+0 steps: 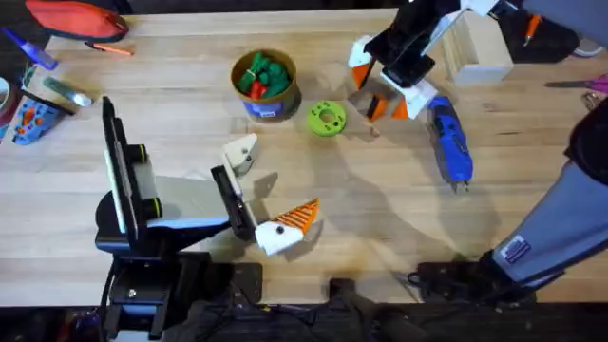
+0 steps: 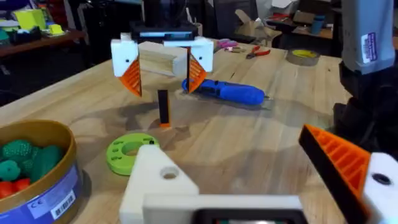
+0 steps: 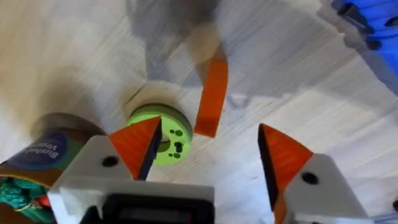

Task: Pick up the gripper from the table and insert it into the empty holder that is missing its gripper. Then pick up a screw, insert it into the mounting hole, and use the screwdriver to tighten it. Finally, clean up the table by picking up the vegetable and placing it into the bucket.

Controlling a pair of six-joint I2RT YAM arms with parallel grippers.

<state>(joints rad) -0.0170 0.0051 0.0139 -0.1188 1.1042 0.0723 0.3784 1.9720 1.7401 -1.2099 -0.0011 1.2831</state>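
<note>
I need to fill the empty white holder (image 1: 241, 152), so next I should grab the small orange gripper piece with my right gripper by its slim orange body (image 1: 378, 107).
The gripper (image 1: 377, 107), a small orange piece with a black face, stands upright on the table (image 2: 163, 107) (image 3: 211, 96). My right gripper (image 1: 382, 90) (image 2: 163, 68) (image 3: 211, 155) hangs open just above it, an orange pad on either side and not touching. The holder (image 1: 245, 152) (image 2: 155, 180) is the plain white peaked finger of my open left gripper (image 1: 266, 190) (image 2: 249, 180). The opposite finger carries an orange ribbed pad (image 2: 345, 162). The blue screwdriver (image 1: 451, 142) (image 2: 224, 92) lies right of the piece. The bucket (image 1: 269, 111) (image 2: 43, 186) holds green and red toys. The screw and the vegetable are out of view.
A flat green ring disc (image 1: 327, 119) (image 2: 127, 152) (image 3: 158, 134) lies between the bucket and the orange piece. A pale wooden box (image 1: 480, 47) stands at the back right. A red pouch (image 1: 81, 19) and small tools sit at the back left.
</note>
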